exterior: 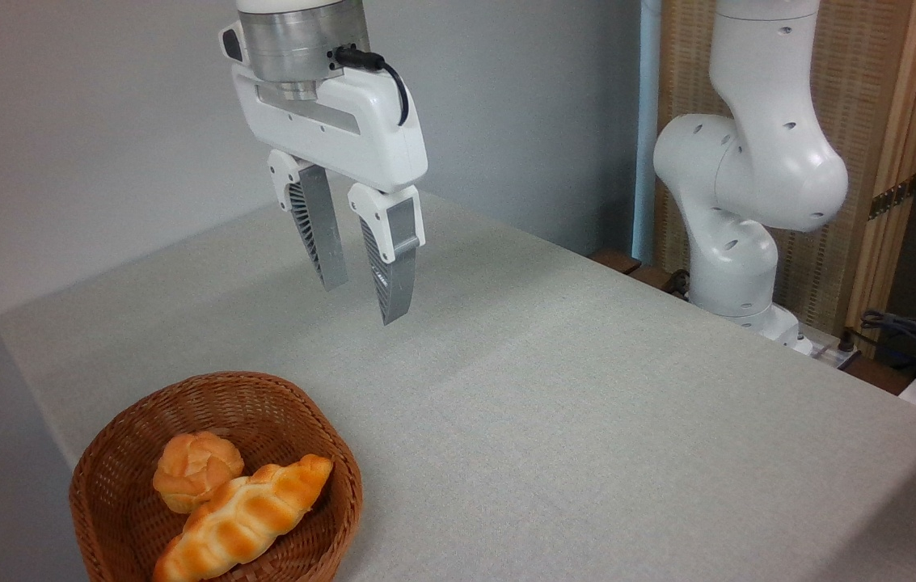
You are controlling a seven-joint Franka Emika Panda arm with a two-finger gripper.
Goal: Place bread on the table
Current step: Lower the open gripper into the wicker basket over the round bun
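I should next grab the bread (195,470) by its rounded sides, then put it on the tabletop.
The bread (195,470), a small round golden-orange bun with a knotted top, lies inside a brown wicker basket (118,453) at the lower left. A long braided loaf (243,517) rests against its right side. The table (587,420) is covered in light grey-beige cloth. My gripper (364,299) hangs in the air well above the table, up and to the right of the basket. Its two grey fingers are spread apart with nothing between them.
The arm's white base and lower joints (740,202) stand beyond the table's far right edge. Cables (910,339) lie at the right border. A grey wall runs behind the table, and the table's left corner ends close to the basket.
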